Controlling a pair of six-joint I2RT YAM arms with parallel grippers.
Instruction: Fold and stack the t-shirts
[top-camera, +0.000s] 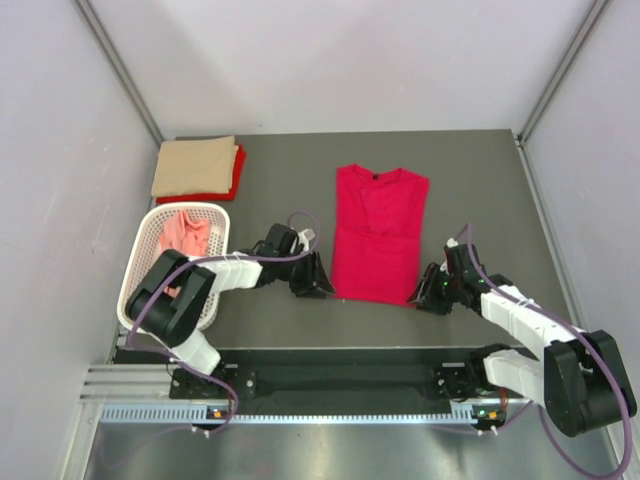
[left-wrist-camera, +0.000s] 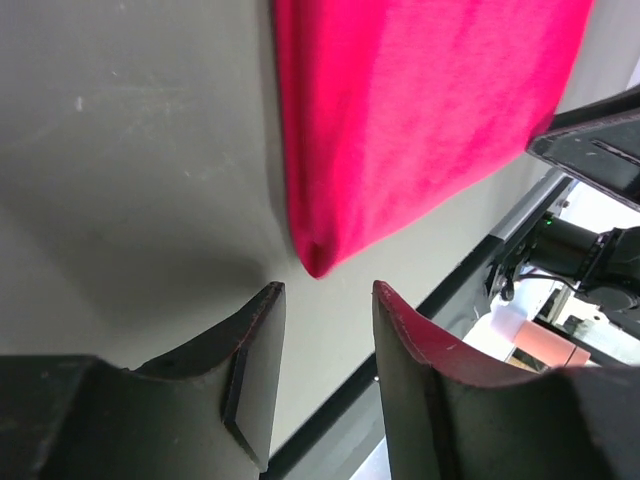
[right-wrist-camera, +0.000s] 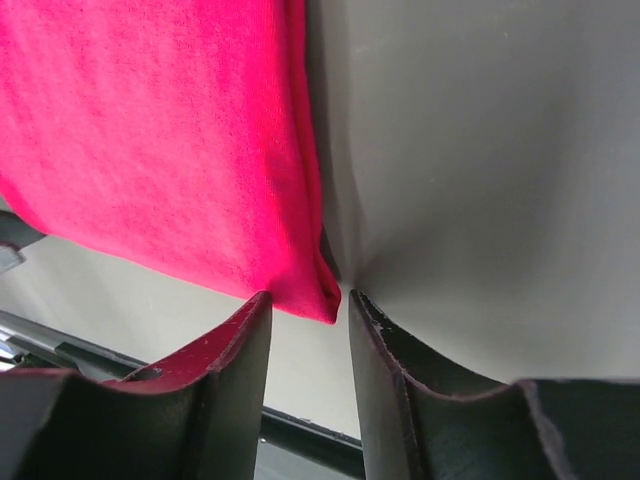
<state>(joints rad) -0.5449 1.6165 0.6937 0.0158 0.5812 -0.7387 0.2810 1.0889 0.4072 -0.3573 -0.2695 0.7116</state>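
Observation:
My left gripper grabs the crimson t-shirt's near corner (top-camera: 336, 296) (left-wrist-camera: 320, 258) next, opposite my right gripper's corner. Then I fold the hem over toward the neck.
A bright crimson t-shirt (top-camera: 377, 232) lies flat mid-table, sleeves folded in, dark neck label at the far end. My left gripper (top-camera: 322, 288) is open at its near left corner; in the left wrist view the corner (left-wrist-camera: 316, 262) sits just beyond the open fingertips (left-wrist-camera: 262, 330), apart from them. My right gripper (top-camera: 422, 296) is open at the near right corner; in the right wrist view that corner (right-wrist-camera: 318, 300) lies between the fingertips (right-wrist-camera: 250, 330), ungripped. A folded tan shirt (top-camera: 194, 166) rests on a folded red one (top-camera: 232, 184) at the far left. A salmon pink shirt (top-camera: 186, 232) lies in the basket.
A white mesh basket (top-camera: 140, 262) stands at the left, beside the left arm. White walls enclose the grey table (top-camera: 480, 190) on three sides. A black rail (top-camera: 340, 380) runs along the near edge.

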